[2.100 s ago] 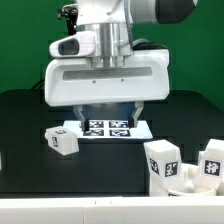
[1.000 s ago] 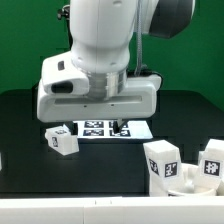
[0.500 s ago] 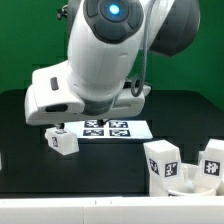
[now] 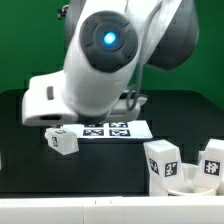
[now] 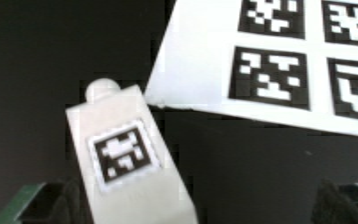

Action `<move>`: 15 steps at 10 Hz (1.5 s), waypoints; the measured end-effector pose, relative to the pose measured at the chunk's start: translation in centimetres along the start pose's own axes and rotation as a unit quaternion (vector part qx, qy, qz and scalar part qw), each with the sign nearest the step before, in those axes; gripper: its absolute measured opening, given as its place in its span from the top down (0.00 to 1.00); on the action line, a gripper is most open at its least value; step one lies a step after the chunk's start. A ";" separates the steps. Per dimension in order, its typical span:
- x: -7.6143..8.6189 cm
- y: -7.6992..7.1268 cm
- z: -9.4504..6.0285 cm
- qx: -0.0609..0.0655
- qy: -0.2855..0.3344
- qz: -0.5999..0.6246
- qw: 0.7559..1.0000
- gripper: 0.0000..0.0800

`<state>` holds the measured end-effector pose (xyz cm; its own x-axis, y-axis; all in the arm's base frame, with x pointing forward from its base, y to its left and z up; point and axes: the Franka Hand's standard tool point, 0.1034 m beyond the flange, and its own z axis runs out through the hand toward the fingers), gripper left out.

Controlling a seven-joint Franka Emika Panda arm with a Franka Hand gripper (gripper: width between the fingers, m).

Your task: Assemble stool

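My fingers are above the white leg (image 4: 62, 141) and would miss it if I closed my gripper now. My gripper should go down first.
A white blocky stool leg (image 4: 62, 141) with a black-and-white tag lies on the black table, just to the exterior view's left of the marker board (image 4: 110, 130). In the wrist view the same leg (image 5: 126, 150) lies lengthwise, reaching down between my fingertips and close to one finger (image 5: 44, 204). My gripper (image 5: 194, 206) is open and wide, above the leg and not touching it. In the exterior view the arm's body hides the gripper. Two more tagged legs (image 4: 163, 160) (image 4: 212, 165) stand at the front right beside the seat's rim (image 4: 186, 181).
The marker board (image 5: 282, 60) lies right beside the leg's far end in the wrist view. The white table edge (image 4: 100, 212) runs along the front. A green wall stands behind.
The arm has tilted and swung toward the exterior view's left, from above the marker board to above the lying leg. The leg and other parts have not moved.
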<state>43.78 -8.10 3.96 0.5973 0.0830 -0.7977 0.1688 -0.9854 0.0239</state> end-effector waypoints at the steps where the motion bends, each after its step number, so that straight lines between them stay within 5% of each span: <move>1: 0.4 0.0 0.6 -0.001 -0.003 0.001 1.000 0.19; 3: 0.3 -0.4 1.5 0.010 -0.020 0.043 0.999 0.19; 6: 0.4 -0.1 1.6 0.008 -0.019 0.041 0.999 0.19; 9: 2.1 3.4 0.3 0.019 -0.038 0.057 0.997 0.19; 15: 2.4 3.4 2.2 0.020 -0.061 0.101 0.993 0.20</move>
<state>44.05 -11.58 0.79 0.5161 -0.1337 -0.8461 0.0219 -0.9854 0.1691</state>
